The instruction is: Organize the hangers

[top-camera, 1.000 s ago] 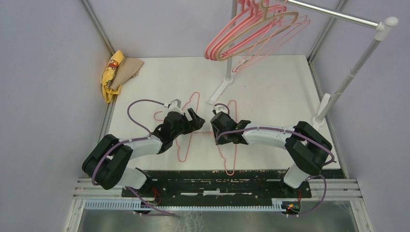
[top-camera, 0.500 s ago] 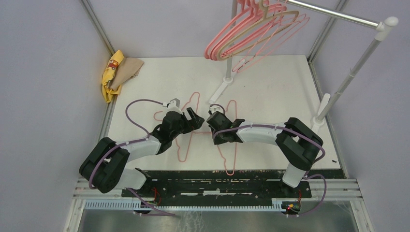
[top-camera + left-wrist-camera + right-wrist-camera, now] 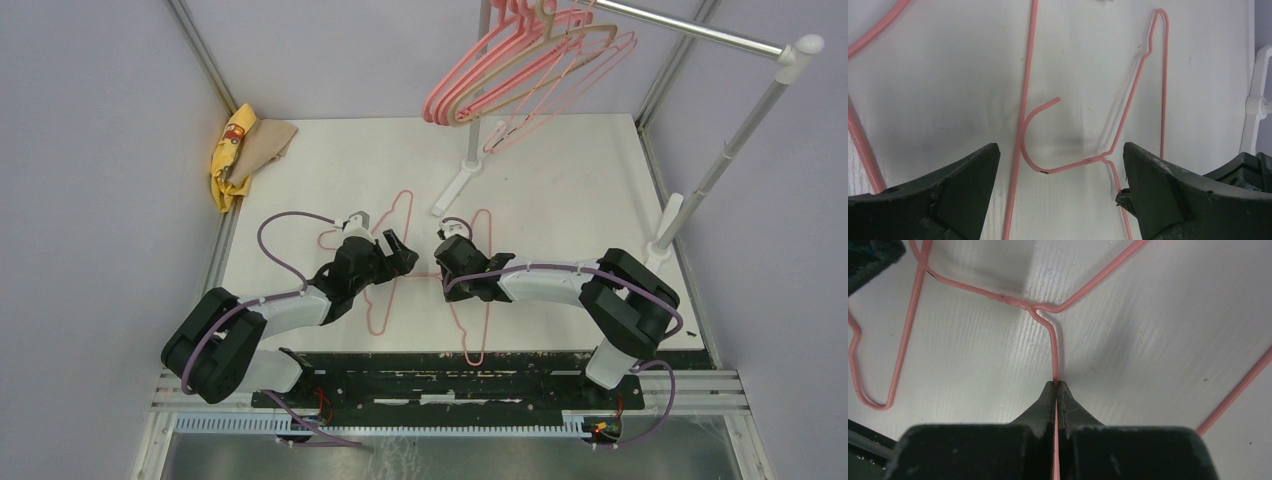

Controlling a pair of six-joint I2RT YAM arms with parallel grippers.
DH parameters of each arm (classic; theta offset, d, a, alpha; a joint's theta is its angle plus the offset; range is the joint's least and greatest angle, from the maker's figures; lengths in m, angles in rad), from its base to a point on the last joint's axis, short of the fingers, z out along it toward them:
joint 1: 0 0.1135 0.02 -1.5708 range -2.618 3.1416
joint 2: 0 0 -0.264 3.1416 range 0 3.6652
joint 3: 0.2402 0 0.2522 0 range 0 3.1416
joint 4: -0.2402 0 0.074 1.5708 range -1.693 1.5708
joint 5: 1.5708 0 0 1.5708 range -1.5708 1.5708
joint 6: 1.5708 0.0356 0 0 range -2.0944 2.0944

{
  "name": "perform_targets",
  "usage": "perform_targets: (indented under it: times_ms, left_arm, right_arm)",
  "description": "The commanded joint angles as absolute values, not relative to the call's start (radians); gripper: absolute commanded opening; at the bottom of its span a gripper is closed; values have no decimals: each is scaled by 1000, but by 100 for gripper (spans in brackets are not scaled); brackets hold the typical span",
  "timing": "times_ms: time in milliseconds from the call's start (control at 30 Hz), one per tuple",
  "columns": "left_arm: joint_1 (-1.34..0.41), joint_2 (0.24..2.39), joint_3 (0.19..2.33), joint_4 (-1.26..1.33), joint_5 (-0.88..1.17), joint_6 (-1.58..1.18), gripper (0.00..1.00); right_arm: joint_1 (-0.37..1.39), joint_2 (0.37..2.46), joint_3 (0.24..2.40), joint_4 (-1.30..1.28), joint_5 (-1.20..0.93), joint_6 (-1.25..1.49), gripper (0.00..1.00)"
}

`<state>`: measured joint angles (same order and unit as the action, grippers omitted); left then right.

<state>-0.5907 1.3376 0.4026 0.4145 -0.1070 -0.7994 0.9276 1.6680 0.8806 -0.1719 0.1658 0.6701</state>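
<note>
The shoulder wires of the pink hanger need to stay free for the right gripper to grab again, so the left gripper will next take the hanger by its hook [image 3: 411,275] [image 3: 1049,170].
Two thin pink wire hangers lie flat on the white table, a left one [image 3: 376,330] and a right one [image 3: 478,357]. My right gripper [image 3: 1057,384] is shut on the right hanger's wire [image 3: 1054,350], just below its twisted neck. My left gripper [image 3: 1060,150] stands open low over that hanger's hook [image 3: 1030,125], its fingers apart on either side and touching nothing. A straight wire of the left hanger [image 3: 1028,60] runs past the hook. Several more pink and beige hangers [image 3: 520,70] hang on the rail [image 3: 690,30] at the back.
The rail stand's white foot [image 3: 455,190] sits just beyond the two grippers, and its right post [image 3: 720,160] stands at the table's right edge. Yellow and tan cloths [image 3: 240,150] lie at the back left corner. Both grippers [image 3: 398,255] [image 3: 445,262] are close together at mid-table.
My right gripper has closed on the right hanger's wire. The left gripper has dropped slightly nearer the table and stayed open.
</note>
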Motion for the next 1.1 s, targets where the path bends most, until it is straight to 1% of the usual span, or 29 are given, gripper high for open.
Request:
perform_targets:
  times_ms: [0,300,567,633,800,833,933,1033,1067]
  left_arm:
    - [-594,1317,407,438,-135,-810,100]
    - [-593,1352,420,472,-113,-829,99]
    - [-594,1395,434,515,-91,-844,91]
    - [-594,1405,437,531,-79,-845,86]
    - [-595,1437,494,531,-45,-826,79]
    - [-596,1447,507,534,-33,-823,71]
    - [-595,1484,542,554,35,-813,37]
    - [-597,1516,559,567,75,-819,7]
    - [-598,1520,557,569,76,-820,4]
  right_arm:
    - [933,1598,888,-101,153,682,1]
    - [933,1602,897,-93,127,688,1]
    - [933,1590,914,-89,113,692,1]
    - [933,1593,922,-92,100,689,1]
    - [932,1599,922,-88,74,693,1]
    - [933,1597,922,-89,74,693,1]
    - [933,1582,924,-101,88,688,1]
    - [933,1572,933,-119,99,679,1]
    - [933,1570,935,-127,103,677,1]
